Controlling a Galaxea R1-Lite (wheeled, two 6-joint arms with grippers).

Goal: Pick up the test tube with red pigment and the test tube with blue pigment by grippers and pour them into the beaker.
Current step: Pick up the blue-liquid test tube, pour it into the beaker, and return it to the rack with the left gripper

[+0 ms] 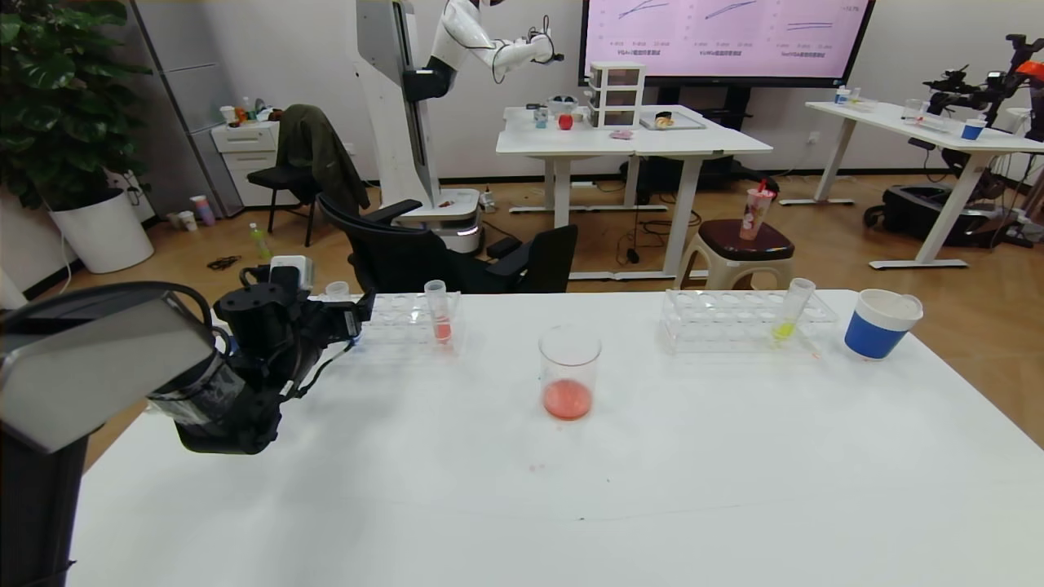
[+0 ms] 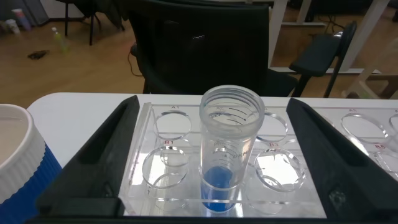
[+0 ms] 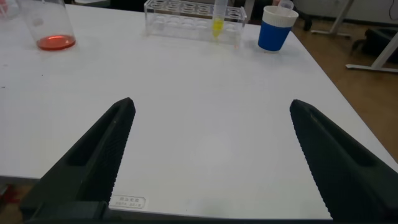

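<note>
The left gripper grabs the test tube by its bare upper section next, as the clear rack surrounds its lower part with the blue pigment.
The test tube with blue pigment stands upright in the clear left rack; only its top shows in the head view. My left gripper is open, with one finger on either side of this tube and not touching it; it also shows in the head view. The test tube with red pigment stands in the same rack, further right. The beaker stands mid-table and holds a little red liquid; it also shows in the right wrist view. My right gripper is open and empty, low over the table's near part.
A second clear rack at the back right holds a tube with yellow-green liquid. A blue-banded paper cup stands right of it. Another such cup stands beside the left rack. Black chairs stand behind the table.
</note>
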